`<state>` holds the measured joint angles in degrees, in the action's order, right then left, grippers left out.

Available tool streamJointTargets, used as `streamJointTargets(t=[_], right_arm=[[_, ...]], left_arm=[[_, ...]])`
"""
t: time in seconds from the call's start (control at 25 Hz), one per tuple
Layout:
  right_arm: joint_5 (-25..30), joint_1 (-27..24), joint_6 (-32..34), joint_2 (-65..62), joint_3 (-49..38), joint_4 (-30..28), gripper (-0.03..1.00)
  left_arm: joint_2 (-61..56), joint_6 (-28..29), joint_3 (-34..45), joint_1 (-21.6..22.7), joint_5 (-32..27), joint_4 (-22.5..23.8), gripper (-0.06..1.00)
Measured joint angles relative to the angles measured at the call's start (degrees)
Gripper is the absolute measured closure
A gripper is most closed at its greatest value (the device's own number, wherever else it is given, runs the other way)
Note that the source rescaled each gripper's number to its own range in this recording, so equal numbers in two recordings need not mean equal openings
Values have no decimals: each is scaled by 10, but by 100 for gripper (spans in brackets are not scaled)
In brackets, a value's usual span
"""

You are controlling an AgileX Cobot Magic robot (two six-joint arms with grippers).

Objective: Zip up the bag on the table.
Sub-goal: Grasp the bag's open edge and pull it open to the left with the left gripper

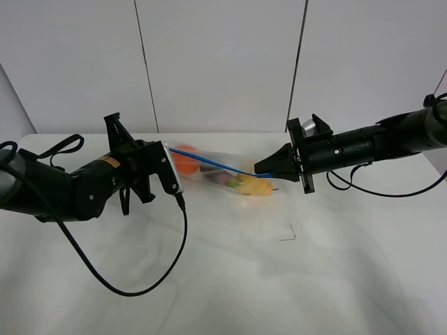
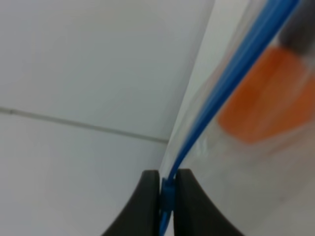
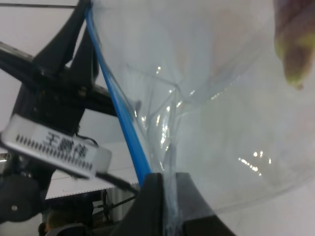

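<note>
The robot's left gripper has to keep holding the blue zipper strip and should move about 4 cm along it, toward its free end, until the strip's tip shows at the fingers. It's too early to let go, because the strip's tail runs past them.
The clear crinkly bag rests on the white table, stretched between my two grippers. Its blue zipper strip runs along the top edge, sagging toward the right. Orange, purple and yellow toy produce show through it. My left gripper is shut on the left end of the zipper strip; the left wrist view shows its fingers pinching the blue strip. My right gripper is shut on the right end of the bag's top edge; the right wrist view shows the strip and the clear film.
A black cable loops from the left arm across the table in front. A small dark mark lies on the table right of centre. Grey wall panels stand behind.
</note>
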<state>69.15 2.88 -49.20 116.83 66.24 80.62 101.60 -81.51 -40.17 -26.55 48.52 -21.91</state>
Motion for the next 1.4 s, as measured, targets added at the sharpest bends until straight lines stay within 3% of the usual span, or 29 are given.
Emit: streamJointTargets(t=[0.28,1.4], right_arm=[[0,0,0,0,0,-7,97],[0,0,0,0,0,-11,97]], left_arm=[[0,0,0,36,2,-10,94],[0,0,1,47,3,-22,94]])
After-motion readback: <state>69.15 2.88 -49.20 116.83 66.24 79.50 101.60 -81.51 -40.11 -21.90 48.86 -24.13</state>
